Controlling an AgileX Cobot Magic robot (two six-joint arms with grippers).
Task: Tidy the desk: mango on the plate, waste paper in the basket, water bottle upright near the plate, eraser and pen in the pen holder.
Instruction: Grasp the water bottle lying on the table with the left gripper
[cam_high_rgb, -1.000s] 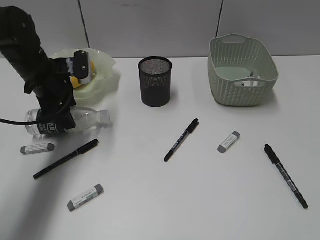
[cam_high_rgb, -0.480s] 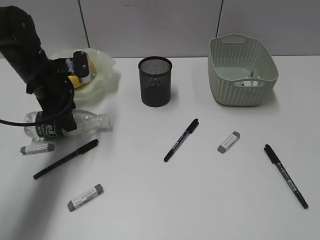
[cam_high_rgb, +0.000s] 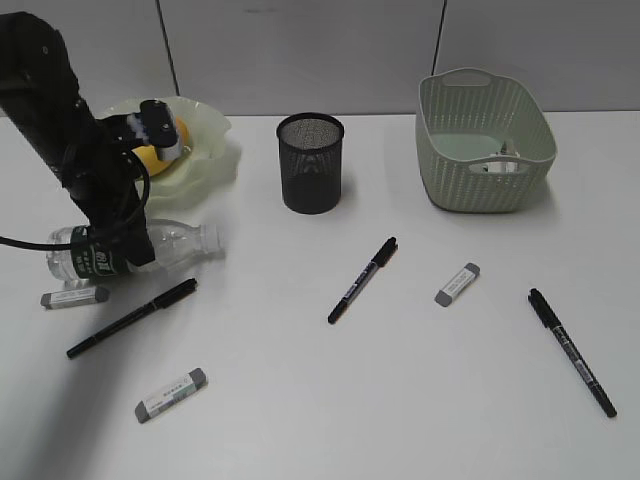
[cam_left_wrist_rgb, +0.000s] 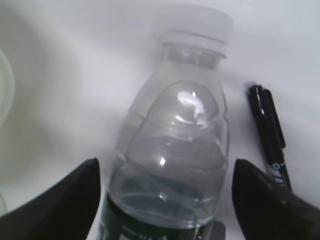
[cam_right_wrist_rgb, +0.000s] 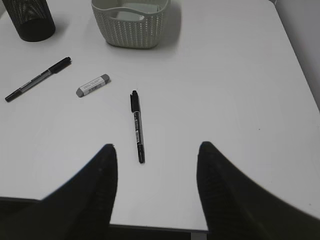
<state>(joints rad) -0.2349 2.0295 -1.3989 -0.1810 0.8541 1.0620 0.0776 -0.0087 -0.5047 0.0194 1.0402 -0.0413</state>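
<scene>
My left gripper is to grab the water bottle next by its labelled lower body (cam_high_rgb: 97, 256), the big end, because the bottle narrows to a slim neck (cam_high_rgb: 205, 239). It will then stand the bottle upright.
The water bottle (cam_high_rgb: 180, 240) lies on its side on the desk (cam_high_rgb: 300, 400) in front of the plate (cam_high_rgb: 205, 150). My left gripper (cam_high_rgb: 105, 250) is open, with a jaw on each side of the bottle's labelled body (cam_left_wrist_rgb: 175, 140) and a gap on both sides (cam_left_wrist_rgb: 165, 165). The mango (cam_high_rgb: 148, 158) lies in the plate. A white scrap, apparently the waste paper (cam_high_rgb: 500, 163), shows inside the basket (cam_high_rgb: 485, 140). The pen holder (cam_high_rgb: 311, 163) stands at the back middle. My right gripper (cam_right_wrist_rgb: 156, 150) is open and empty over the desk's near edge.
Three pens lie loose: left (cam_high_rgb: 132, 318), middle (cam_high_rgb: 363, 279) and right (cam_high_rgb: 572, 350). Three erasers lie on the desk: far left (cam_high_rgb: 74, 297), front left (cam_high_rgb: 171, 394) and right of centre (cam_high_rgb: 457, 284). A pen's cap (cam_left_wrist_rgb: 270, 135) lies just beside the bottle.
My left arm has shifted a little left and lower over the bottle. The bottle's label end has nudged slightly left. Nothing else has moved.
</scene>
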